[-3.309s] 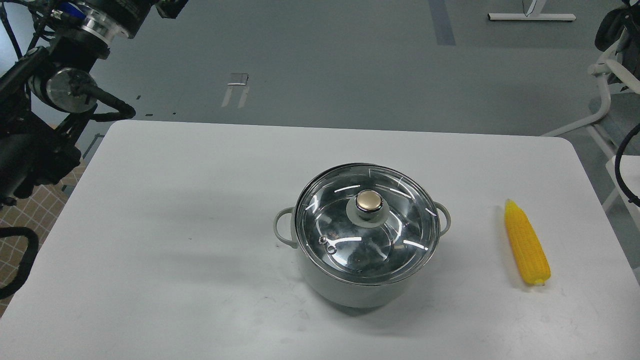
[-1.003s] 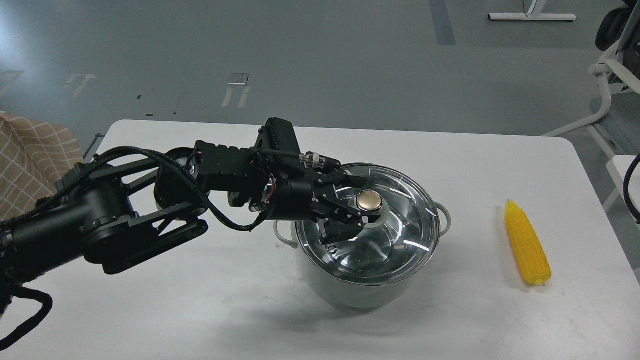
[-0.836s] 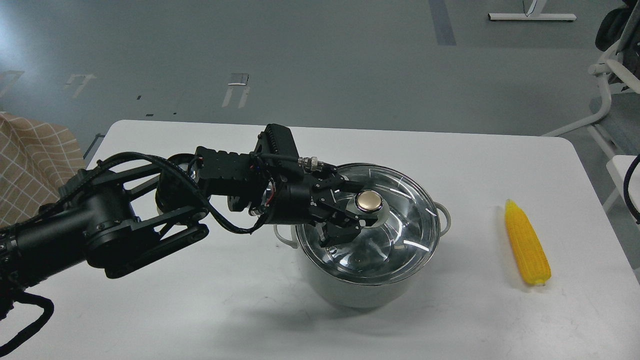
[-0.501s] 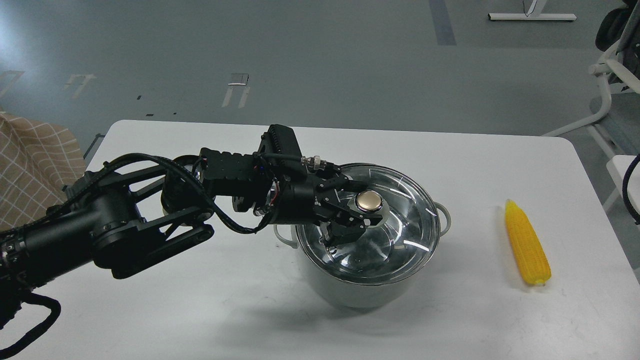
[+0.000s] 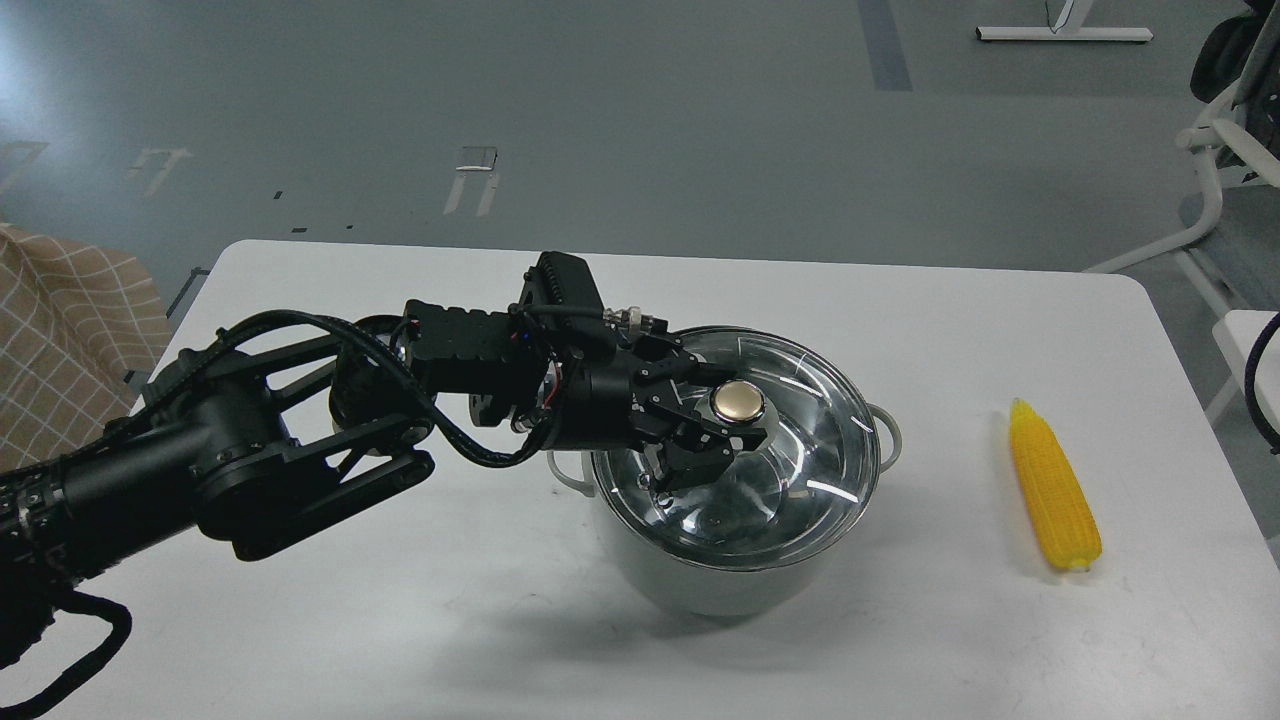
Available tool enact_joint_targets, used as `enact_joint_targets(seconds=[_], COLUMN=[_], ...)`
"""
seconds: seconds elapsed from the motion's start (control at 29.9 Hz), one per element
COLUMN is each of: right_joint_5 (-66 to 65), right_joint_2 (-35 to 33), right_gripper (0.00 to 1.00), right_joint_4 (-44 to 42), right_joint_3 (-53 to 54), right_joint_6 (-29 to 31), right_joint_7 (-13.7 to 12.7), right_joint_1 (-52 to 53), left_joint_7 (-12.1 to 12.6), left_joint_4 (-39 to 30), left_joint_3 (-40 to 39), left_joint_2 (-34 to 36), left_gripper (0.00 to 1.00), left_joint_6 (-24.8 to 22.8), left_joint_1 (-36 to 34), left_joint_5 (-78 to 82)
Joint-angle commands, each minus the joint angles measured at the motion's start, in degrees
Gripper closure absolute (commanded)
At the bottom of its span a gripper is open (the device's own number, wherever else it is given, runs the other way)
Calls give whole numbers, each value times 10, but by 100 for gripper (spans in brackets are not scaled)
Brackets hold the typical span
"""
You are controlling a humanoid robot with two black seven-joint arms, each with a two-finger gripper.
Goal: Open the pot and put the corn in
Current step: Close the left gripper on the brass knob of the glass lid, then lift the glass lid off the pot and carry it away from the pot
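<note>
My left gripper will next grab the glass lid by the gold knob that stands up from it, because the lid is too wide for the gripper's fingers.
The pale grey-green pot stands at the middle of the white table with its glass lid sitting on it. My left gripper reaches in from the left over the lid. Its two fingers are open, one behind and one in front of the gold knob, close to the knob's left side. I cannot tell whether they touch it. The yellow corn lies on the table to the right of the pot, tip pointing away from me. My right gripper is not in view.
A white chair frame stands off the table's right side. A checked cloth is at the left edge. A black cable loops at the right edge. Bare table lies left of and in front of the pot.
My left arm came down from the upper left corner to the lid. Over the last second it crept slightly right, with the fingers drawing closer around the knob. Lid, pot and corn have not moved.
</note>
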Motion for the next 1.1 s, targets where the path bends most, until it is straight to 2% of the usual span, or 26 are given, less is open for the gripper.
enact_joint_targets(seconds=[0.0, 0.2, 0.33, 0.64, 0.8, 0.94, 1.0, 1.07], right_joint_5=[0, 0, 0, 0, 0, 0, 0, 0], right_joint_2=[0, 0, 0, 0, 0, 0, -4, -5], right_gripper=[0, 0, 0, 0, 0, 0, 0, 0], right_joint_4=[0, -1, -3, -3, -3, -3, -3, -3], right_joint_3=[-1, -1, -1, -1, -1, -1, 0, 0], right_joint_6=[0, 0, 0, 0, 0, 0, 0, 0], right_joint_7=[0, 0, 0, 0, 0, 0, 0, 0], right_joint_1=[0, 0, -1, -3, -3, -2, -4, -5], left_joint_7=[4, 2, -1, -6, -7, -5, -6, -7], left_joint_4=[7, 7, 2, -11, -30, -41, -36, -31], left_joint_3=[0, 2, 2, -6, -27, -61, -81, -82], left_joint_2=[-4, -3, -3, 17, 103, 184, 262, 307], left_gripper=[39, 52, 66, 69, 69, 69, 69, 69], left_joint_6=[7, 11, 11, 8, 10, 16, 56, 82], left_joint_1=[-1, -1, -2, -30, -73, -65, -24, 5], left_joint_5=[0, 0, 1, -3, -65, -81, -112, -135])
